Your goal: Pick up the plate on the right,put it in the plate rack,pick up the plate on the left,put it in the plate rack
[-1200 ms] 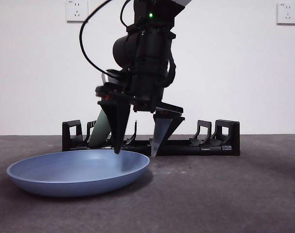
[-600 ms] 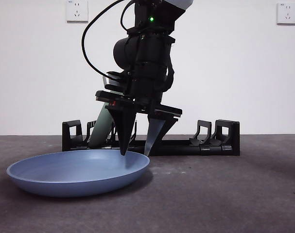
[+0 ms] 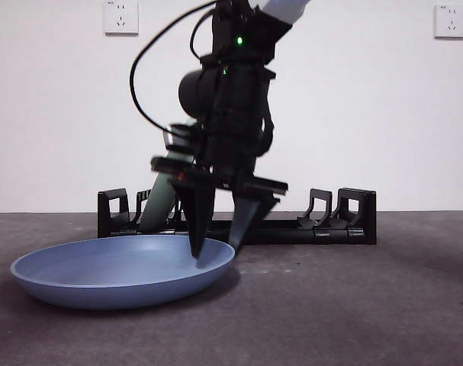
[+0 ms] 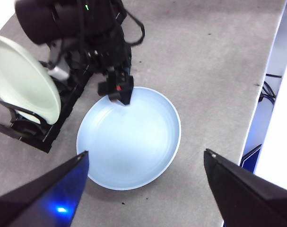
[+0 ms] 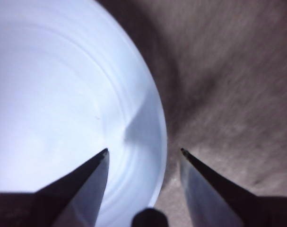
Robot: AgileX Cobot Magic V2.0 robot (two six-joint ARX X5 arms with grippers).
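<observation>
My right gripper needs to grab the blue plate [image 3: 117,271] by its raised rim [image 3: 223,255] next. Then it can pass the plate to my left gripper, which will stand the plate up in the plate rack.
A blue plate [image 3: 117,271] lies flat on the grey table at the front left, and also fills much of the right wrist view [image 5: 63,94]. My right gripper [image 3: 216,252] hangs open over its right rim, one jaw inside the plate and the other outside, rim between them [image 5: 143,150]. Behind stands the black plate rack [image 3: 345,217], with a pale green plate [image 3: 159,202] leaning upright in its left end. My left gripper [image 4: 145,152] stays open high above, looking down on the blue plate [image 4: 129,137], the rack [image 4: 41,137] and the pale plate [image 4: 22,78].
The table's edge [image 4: 275,47] runs close beside the blue plate, with floor and cables beyond it. A white wall with two sockets [image 3: 120,15] stands behind the rack. Several rack slots to the right of the pale plate hold nothing.
The right gripper has come down and its jaws have drawn closer together; its tips now reach the blue plate's right rim. The plates and the rack have not moved.
</observation>
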